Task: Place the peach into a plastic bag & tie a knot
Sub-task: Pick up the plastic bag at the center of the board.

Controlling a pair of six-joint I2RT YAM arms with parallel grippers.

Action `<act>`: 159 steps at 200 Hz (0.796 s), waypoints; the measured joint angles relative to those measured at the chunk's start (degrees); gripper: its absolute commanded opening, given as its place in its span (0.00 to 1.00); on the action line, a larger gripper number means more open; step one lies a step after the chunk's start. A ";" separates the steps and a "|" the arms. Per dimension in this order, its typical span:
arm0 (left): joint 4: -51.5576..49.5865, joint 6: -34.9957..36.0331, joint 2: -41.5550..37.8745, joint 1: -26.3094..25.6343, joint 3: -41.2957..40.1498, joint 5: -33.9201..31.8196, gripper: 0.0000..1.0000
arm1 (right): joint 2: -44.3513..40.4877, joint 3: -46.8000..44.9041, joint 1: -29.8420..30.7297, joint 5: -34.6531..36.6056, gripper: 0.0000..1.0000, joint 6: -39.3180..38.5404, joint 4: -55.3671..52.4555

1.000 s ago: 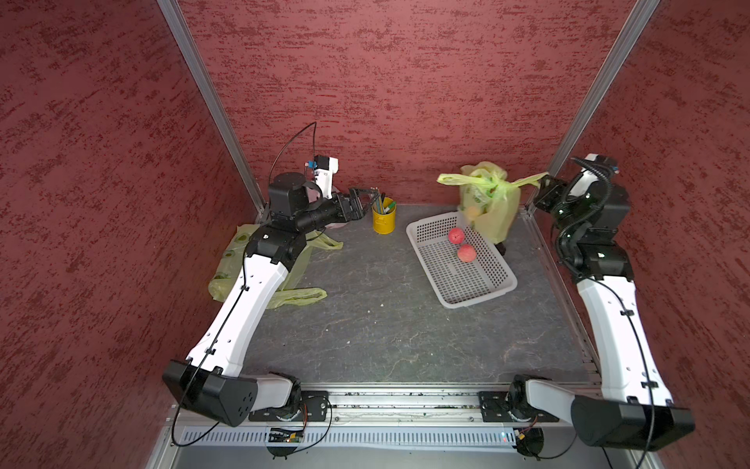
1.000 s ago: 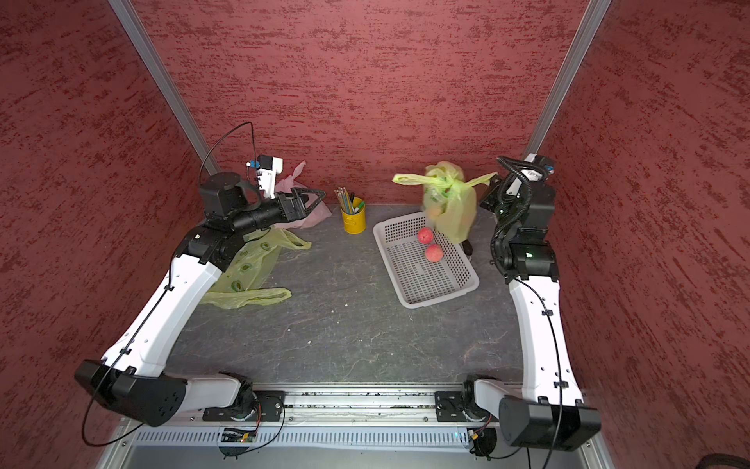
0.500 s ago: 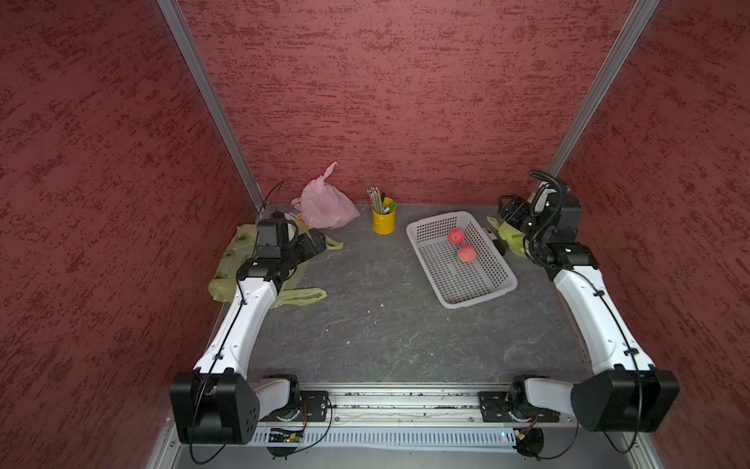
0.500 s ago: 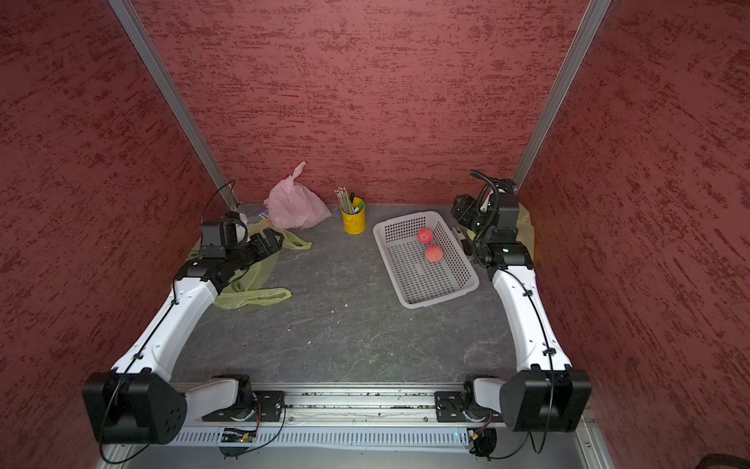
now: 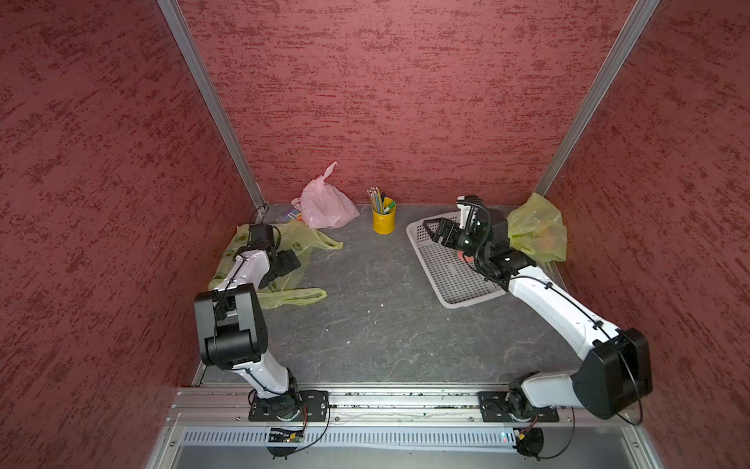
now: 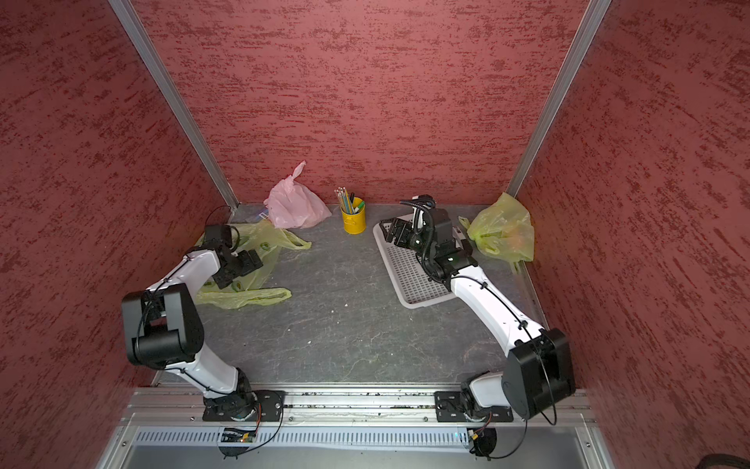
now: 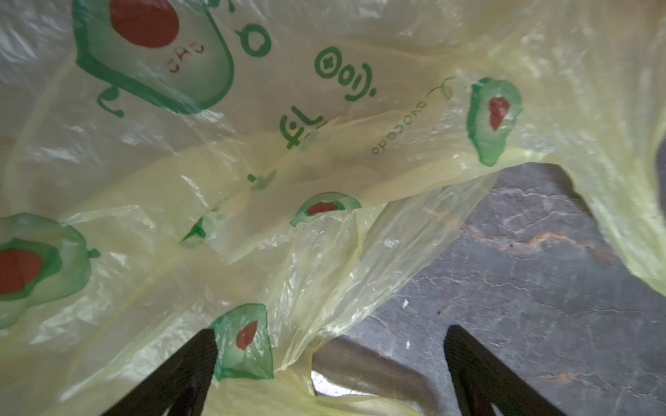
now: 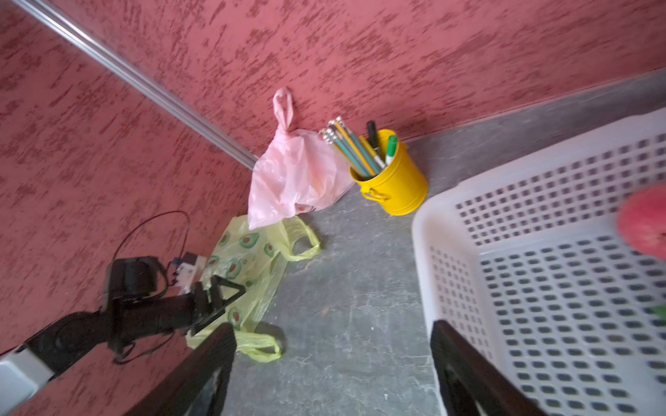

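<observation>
My left gripper grabs the avocado-print bag's upper layer (image 5: 301, 268) next, at the edge of the opening between its handles, to open it for the peach (image 5: 462, 256).
Two red peaches (image 8: 645, 223) lie in the white basket (image 8: 425, 223); in a top view only a sliver of one shows under my right arm. My right gripper (image 5: 436, 233) (image 6: 395, 231) (image 8: 331, 327) hovers open and empty over the basket's (image 5: 450, 284) far end. A knotted yellow-green plastic bag (image 5: 535, 231) (image 6: 501, 233) sits in the back right corner, something orange showing through it. My left gripper (image 5: 290, 262) (image 6: 247, 262) (image 7: 331, 333) stands open just above a flat avocado-print bag (image 7: 324, 144) (image 5: 292, 296), gripping nothing.
A tied pink bag (image 5: 324, 203) (image 8: 295, 180) and a yellow cup of pencils (image 5: 383, 219) (image 8: 393, 187) stand against the back wall. Red walls close in on three sides. Bare grey tabletop (image 5: 365, 316) stretches between the arms.
The right gripper carried the knotted yellow-green bag from above the basket to the back right corner, let it go, opened and swung over the basket. The left arm dropped onto the flat bag.
</observation>
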 measured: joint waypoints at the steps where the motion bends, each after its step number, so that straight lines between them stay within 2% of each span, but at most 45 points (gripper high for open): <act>1: -0.07 0.13 0.26 0.02 0.11 0.07 1.00 | 0.04 0.00 0.07 -0.07 0.86 0.00 0.04; 16: -1.62 1.07 3.08 0.13 1.57 0.63 0.99 | 0.87 -0.04 1.11 -0.66 0.86 0.50 1.25; 35: -3.04 2.34 5.99 0.11 3.15 1.53 0.88 | 1.01 -0.72 2.21 -1.40 0.85 0.87 2.86; 55: -4.55 3.63 8.31 0.04 4.22 2.16 0.80 | 1.01 -2.10 2.82 -1.66 0.85 1.25 4.48; 97: -7.28 5.49 11.47 -0.11 5.49 2.99 0.38 | 1.01 -4.39 3.08 -2.54 0.84 1.97 5.88; 105: -7.48 6.14 11.47 -0.13 5.55 3.28 0.28 | 1.01 -4.39 3.08 -2.62 0.83 2.08 5.95; 119: -8.00 6.58 11.45 -0.33 5.55 3.91 0.09 | 1.01 -4.42 3.08 -2.82 0.81 2.14 6.34; 129: -8.61 6.19 11.23 -0.59 5.57 4.50 0.01 | 1.01 -4.50 3.08 -3.10 0.77 2.21 6.97; 159: -11.32 7.06 7.06 -2.91 5.68 6.40 0.00 | 1.01 -5.81 3.19 -4.90 0.71 2.93 9.38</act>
